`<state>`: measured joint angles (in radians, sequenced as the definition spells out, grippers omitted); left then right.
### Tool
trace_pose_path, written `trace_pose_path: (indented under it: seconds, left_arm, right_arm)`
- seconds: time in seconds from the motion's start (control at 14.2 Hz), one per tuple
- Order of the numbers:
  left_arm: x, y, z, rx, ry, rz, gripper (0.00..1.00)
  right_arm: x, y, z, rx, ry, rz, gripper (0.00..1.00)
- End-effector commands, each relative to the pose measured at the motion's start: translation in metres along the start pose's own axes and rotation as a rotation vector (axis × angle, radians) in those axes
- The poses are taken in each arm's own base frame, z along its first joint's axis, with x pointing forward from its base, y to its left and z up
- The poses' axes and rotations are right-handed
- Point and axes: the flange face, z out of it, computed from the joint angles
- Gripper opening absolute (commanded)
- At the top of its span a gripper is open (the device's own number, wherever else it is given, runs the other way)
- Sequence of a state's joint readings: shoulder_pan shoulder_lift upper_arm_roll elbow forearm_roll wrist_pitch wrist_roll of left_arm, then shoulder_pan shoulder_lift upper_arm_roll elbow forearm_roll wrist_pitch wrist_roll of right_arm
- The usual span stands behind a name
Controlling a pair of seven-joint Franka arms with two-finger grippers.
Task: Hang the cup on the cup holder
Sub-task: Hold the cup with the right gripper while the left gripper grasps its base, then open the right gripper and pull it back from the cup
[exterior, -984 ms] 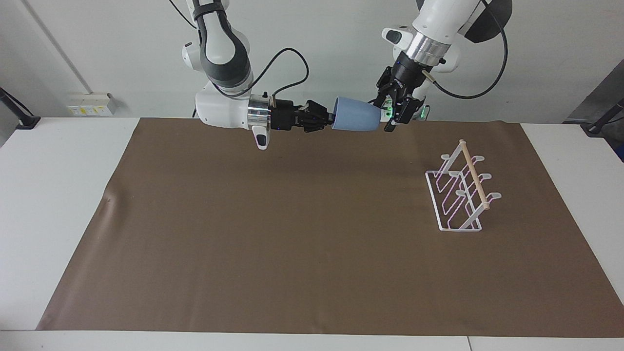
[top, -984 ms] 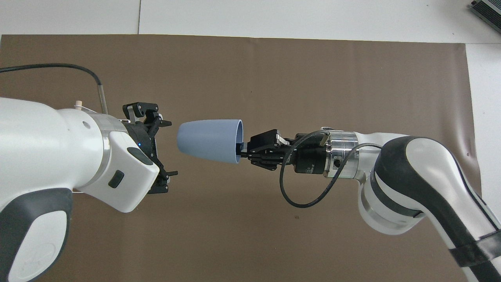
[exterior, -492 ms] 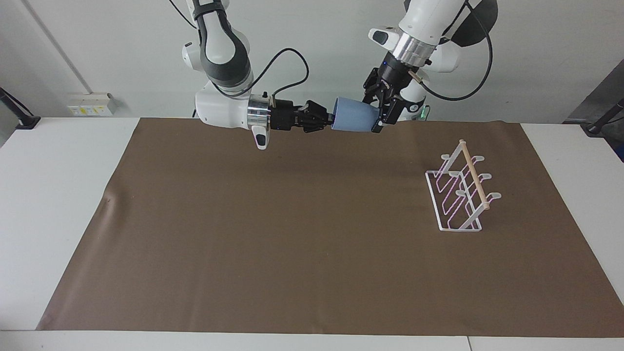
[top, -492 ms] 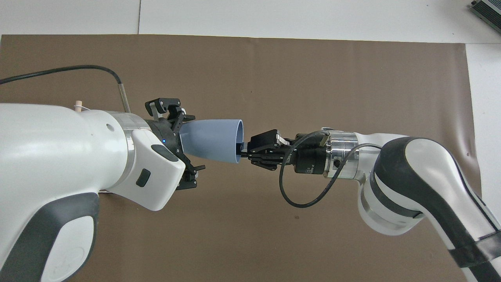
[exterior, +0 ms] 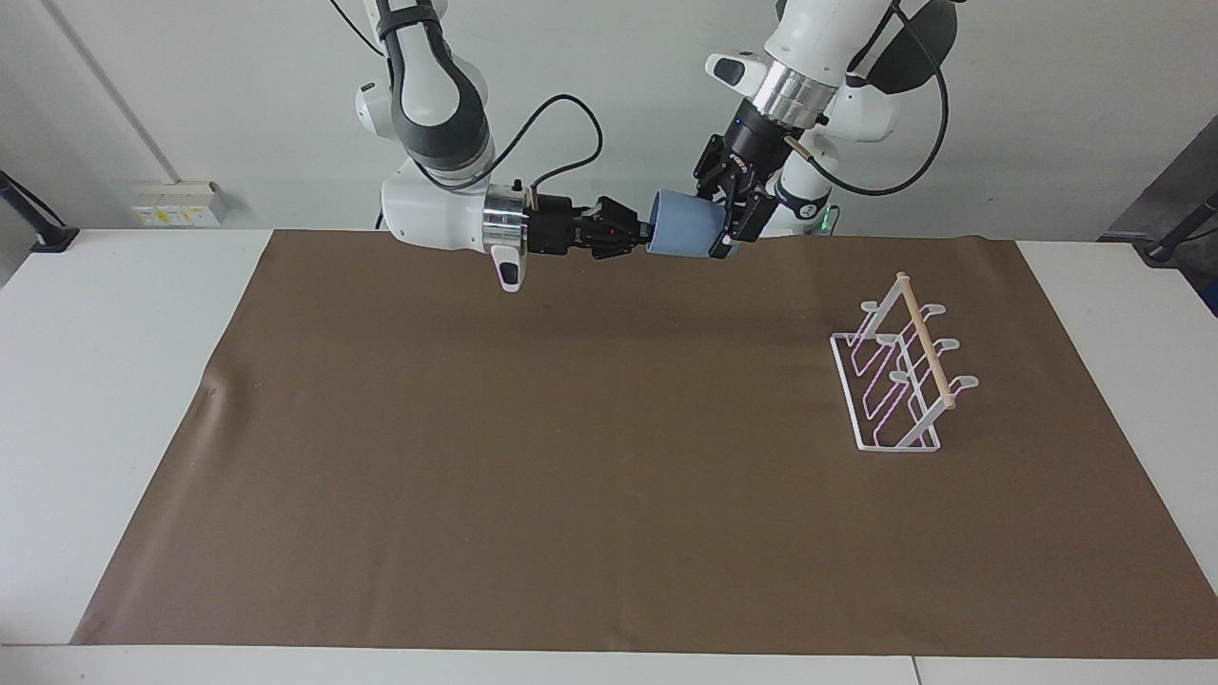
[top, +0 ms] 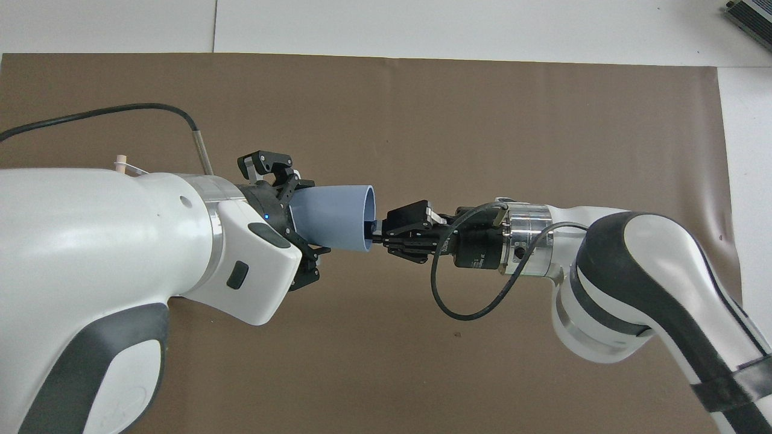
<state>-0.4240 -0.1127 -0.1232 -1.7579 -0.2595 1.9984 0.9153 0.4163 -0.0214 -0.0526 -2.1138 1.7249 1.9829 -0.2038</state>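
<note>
My left gripper grabs the cup by its narrow base (top: 302, 216) next, leaving the light blue cup's opening (top: 369, 216) free to hang on the cup holder.
The light blue cup (exterior: 687, 225) lies on its side in the air over the middle of the brown mat. My right gripper (exterior: 643, 228) is shut on its rim; it also shows in the overhead view (top: 371, 232) at the mouth of the cup (top: 338, 217). My left gripper (exterior: 725, 215) is open, and its fingers straddle the cup's base end in the overhead view (top: 300, 226). The white wire cup holder (exterior: 899, 376) with a wooden dowel stands on the mat toward the left arm's end. In the overhead view only its dowel tip (top: 120, 163) shows.
The brown mat (exterior: 571, 457) covers most of the white table (exterior: 114, 381). A grey device (top: 751, 15) lies at the table's corner farthest from the robots, toward the right arm's end. Both arms hang cables near the cup.
My left gripper has moved from beside the cup's base onto it, so its open fingers now straddle the base end. The right gripper and the cup have stayed still.
</note>
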Motion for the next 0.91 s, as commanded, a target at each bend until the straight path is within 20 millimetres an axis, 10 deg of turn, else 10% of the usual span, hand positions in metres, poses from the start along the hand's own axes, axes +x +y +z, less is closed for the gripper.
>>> trace_pose_path:
  seconds: [0.0, 0.35, 0.56, 0.84]
  left_arm:
    - [0.014, 0.013, 0.004, -0.012, 0.021, -0.084, 0.0]
    - [0.011, 0.014, 0.005, -0.026, 0.004, -0.1, 0.0]
    - [0.006, 0.012, 0.004, -0.041, -0.018, -0.107, 0.0]
    - [-0.003, 0.01, 0.005, -0.069, -0.064, -0.116, 0.0]
  right_arm:
    - [-0.008, -0.004, -0.002, 0.022, 0.015, 0.002, 0.0]
    - [-0.008, -0.004, -0.002, 0.023, 0.015, 0.015, 0.06]
    - [-0.006, -0.004, -0.005, 0.025, 0.019, 0.021, 0.95]
    - [0.0, -0.003, -0.015, 0.01, 0.038, 0.032, 1.0]
